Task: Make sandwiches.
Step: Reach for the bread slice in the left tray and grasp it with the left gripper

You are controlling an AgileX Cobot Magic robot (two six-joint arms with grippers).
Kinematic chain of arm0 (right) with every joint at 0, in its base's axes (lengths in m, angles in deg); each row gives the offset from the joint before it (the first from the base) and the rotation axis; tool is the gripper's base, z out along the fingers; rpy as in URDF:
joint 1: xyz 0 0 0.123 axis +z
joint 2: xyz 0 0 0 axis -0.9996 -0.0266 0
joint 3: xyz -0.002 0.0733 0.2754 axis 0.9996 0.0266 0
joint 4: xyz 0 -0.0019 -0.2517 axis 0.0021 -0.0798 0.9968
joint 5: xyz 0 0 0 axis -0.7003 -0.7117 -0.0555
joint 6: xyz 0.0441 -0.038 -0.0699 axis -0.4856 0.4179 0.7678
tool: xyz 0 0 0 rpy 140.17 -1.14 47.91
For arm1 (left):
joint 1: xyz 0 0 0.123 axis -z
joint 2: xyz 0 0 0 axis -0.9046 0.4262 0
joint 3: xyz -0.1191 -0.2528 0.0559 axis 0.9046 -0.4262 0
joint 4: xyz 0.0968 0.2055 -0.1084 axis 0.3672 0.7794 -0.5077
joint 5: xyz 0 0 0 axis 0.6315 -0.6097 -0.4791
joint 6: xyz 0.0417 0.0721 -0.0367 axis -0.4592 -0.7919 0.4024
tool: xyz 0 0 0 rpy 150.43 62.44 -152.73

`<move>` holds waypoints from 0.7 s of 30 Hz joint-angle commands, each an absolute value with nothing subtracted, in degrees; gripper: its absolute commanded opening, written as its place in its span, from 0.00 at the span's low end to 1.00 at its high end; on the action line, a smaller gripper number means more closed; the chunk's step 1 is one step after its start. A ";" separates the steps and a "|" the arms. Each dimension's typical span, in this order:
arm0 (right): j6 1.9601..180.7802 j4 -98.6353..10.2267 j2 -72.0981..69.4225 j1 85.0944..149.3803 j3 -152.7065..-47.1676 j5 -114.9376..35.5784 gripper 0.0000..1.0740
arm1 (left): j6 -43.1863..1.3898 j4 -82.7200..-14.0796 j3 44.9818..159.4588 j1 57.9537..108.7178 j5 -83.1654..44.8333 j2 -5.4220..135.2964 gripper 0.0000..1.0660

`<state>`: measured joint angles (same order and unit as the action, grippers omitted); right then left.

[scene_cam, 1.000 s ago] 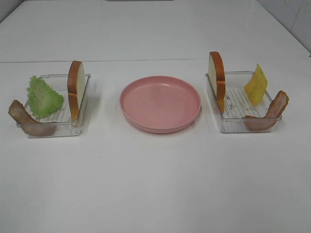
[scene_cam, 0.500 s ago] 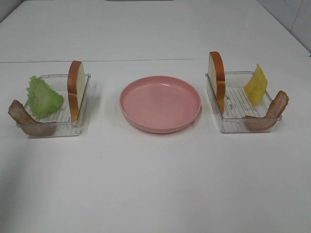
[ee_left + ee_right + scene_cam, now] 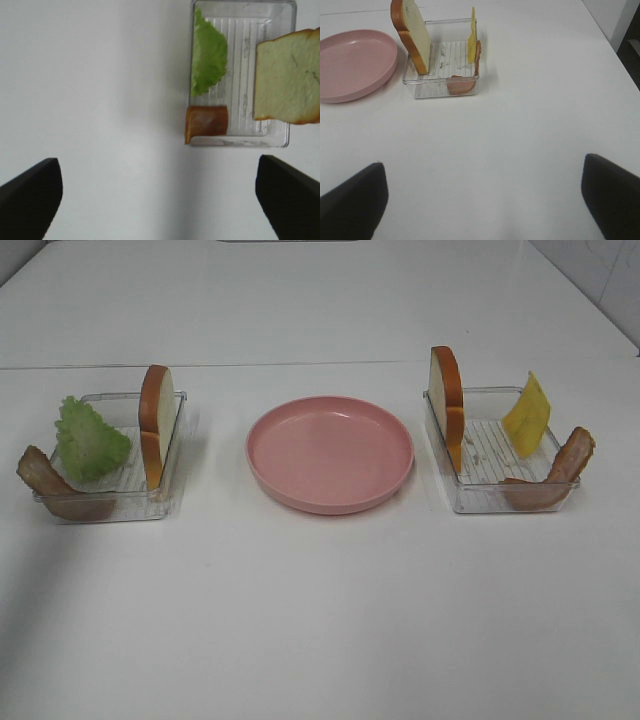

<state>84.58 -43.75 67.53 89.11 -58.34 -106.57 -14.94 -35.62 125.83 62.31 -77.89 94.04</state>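
Observation:
I should grab the upright bread slice by its top crust (image 3: 157, 372) with my left gripper next. Then it can start a sandwich on the pink plate (image 3: 330, 453).
The sandwich parts lie apart in two clear trays. The left tray (image 3: 110, 508) holds a green lettuce leaf (image 3: 90, 438), a bacon strip (image 3: 50, 483) and an upright bread slice (image 3: 155, 425). The right tray (image 3: 480, 502) holds an upright bread slice (image 3: 446, 408), a yellow cheese slice (image 3: 527, 414) and a bacon strip (image 3: 555, 475). My left gripper (image 3: 160, 200) is open and empty, well short of the lettuce (image 3: 207, 52) and bread (image 3: 287, 75). My right gripper (image 3: 480, 195) is open and empty, well short of the bread (image 3: 412, 32) and cheese (image 3: 471, 35). Neither gripper shows in the high view.
A round pink plate (image 3: 330, 452) with nothing on it sits between the trays, and its edge shows in the right wrist view (image 3: 350, 62). The white table stretches wide in front of the trays and the plate.

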 commanded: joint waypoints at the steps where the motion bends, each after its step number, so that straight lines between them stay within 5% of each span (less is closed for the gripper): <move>1: 84.81 -43.34 69.37 88.82 -58.17 -106.00 0.92 | -12.59 -36.02 132.24 67.58 -83.57 101.66 0.95; 7: 84.81 -43.34 69.37 88.82 -58.17 -106.00 0.92 | -9.67 -36.42 139.41 75.66 -83.57 109.57 0.95; 21: 84.81 -43.34 69.37 88.82 -58.17 -106.00 0.92 | -5.49 -36.48 145.88 82.48 -83.51 120.23 0.95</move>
